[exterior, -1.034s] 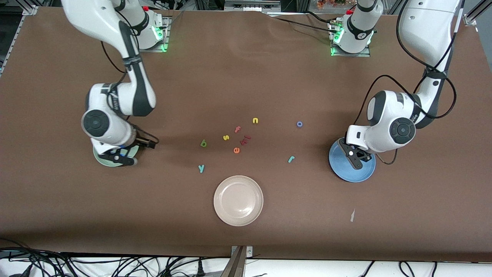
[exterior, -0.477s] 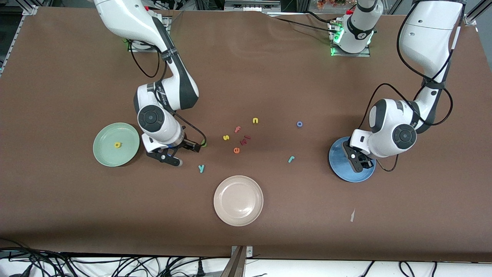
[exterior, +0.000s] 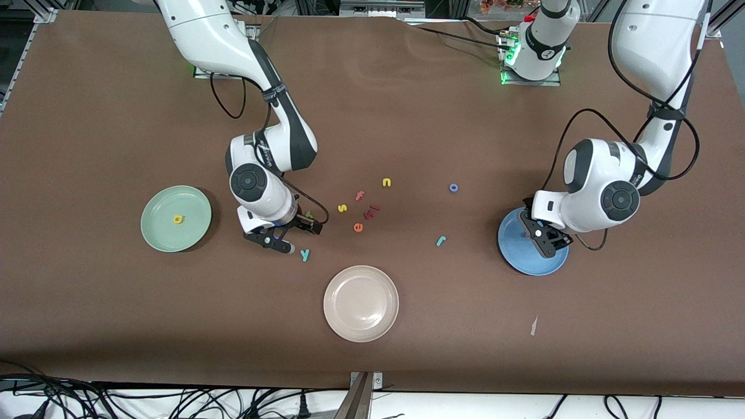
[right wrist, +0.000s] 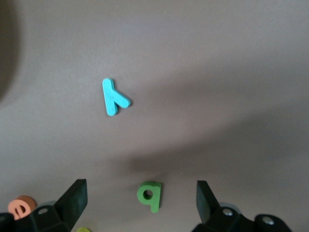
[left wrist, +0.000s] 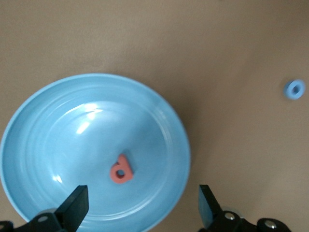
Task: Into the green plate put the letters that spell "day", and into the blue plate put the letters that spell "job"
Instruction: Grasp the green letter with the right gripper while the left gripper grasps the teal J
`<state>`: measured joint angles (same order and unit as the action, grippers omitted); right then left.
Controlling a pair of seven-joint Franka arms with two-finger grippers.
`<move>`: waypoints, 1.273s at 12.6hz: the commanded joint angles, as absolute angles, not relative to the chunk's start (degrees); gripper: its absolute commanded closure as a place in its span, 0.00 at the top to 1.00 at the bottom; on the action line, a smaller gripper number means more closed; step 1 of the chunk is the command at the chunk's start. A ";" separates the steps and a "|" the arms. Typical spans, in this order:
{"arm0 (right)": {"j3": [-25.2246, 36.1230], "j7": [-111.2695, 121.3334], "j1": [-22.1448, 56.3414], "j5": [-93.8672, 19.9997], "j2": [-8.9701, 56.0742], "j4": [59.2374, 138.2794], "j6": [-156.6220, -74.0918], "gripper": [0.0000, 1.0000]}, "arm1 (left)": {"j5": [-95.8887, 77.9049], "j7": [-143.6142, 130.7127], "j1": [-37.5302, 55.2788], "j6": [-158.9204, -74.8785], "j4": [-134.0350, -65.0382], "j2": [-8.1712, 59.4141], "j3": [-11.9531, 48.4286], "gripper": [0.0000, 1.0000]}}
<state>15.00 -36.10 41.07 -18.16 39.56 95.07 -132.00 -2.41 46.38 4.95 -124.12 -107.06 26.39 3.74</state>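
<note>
I should lower my right gripper before I close it on the green "d", because in the right wrist view its fingers stop above the "d", over bare tabletop.
The green plate [exterior: 156, 231] lies toward the right arm's end of the table and holds the yellow "a" [exterior: 178, 219]. My right gripper [exterior: 294, 235] hangs open low over the green "d" [right wrist: 150, 195], which lies flat between its fingers. The teal "y" [exterior: 304, 254] lies just nearer the camera. At the left arm's end, my left gripper [exterior: 546, 240] is open over the blue plate [exterior: 522, 263]. The pinkish-red "b" [left wrist: 120, 170] rests in that plate, free of the fingers. On the table lie the blue "o" [exterior: 453, 187] and the teal "j" [exterior: 441, 240].
A beige plate [exterior: 361, 302] sits near the front edge at the middle. A yellow "s" [exterior: 342, 208], pink "f" [exterior: 359, 195], yellow "n" [exterior: 386, 183], orange "e" [exterior: 358, 227] and a red letter [exterior: 371, 210] cluster beside the "d". A white scrap [exterior: 534, 326] lies near the blue plate.
My right arm has swung from the green plate to the middle letters, leaving the yellow "a" in the plate. My left gripper has opened over the blue plate.
</note>
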 commanded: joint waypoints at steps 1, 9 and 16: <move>13.98 -35.33 41.22 -19.60 40.43 94.48 -131.05 1.00 | -2.37 35.64 5.27 -121.21 -107.75 24.00 6.32 1.00; 13.80 -34.63 41.31 -19.60 41.75 95.89 -131.92 0.79 | -2.37 21.10 10.00 -121.99 -95.65 31.27 10.81 1.00; 13.10 -34.37 41.31 -19.77 42.80 96.06 -133.33 0.00 | -1.41 13.80 16.26 -131.00 -84.46 45.69 10.72 1.00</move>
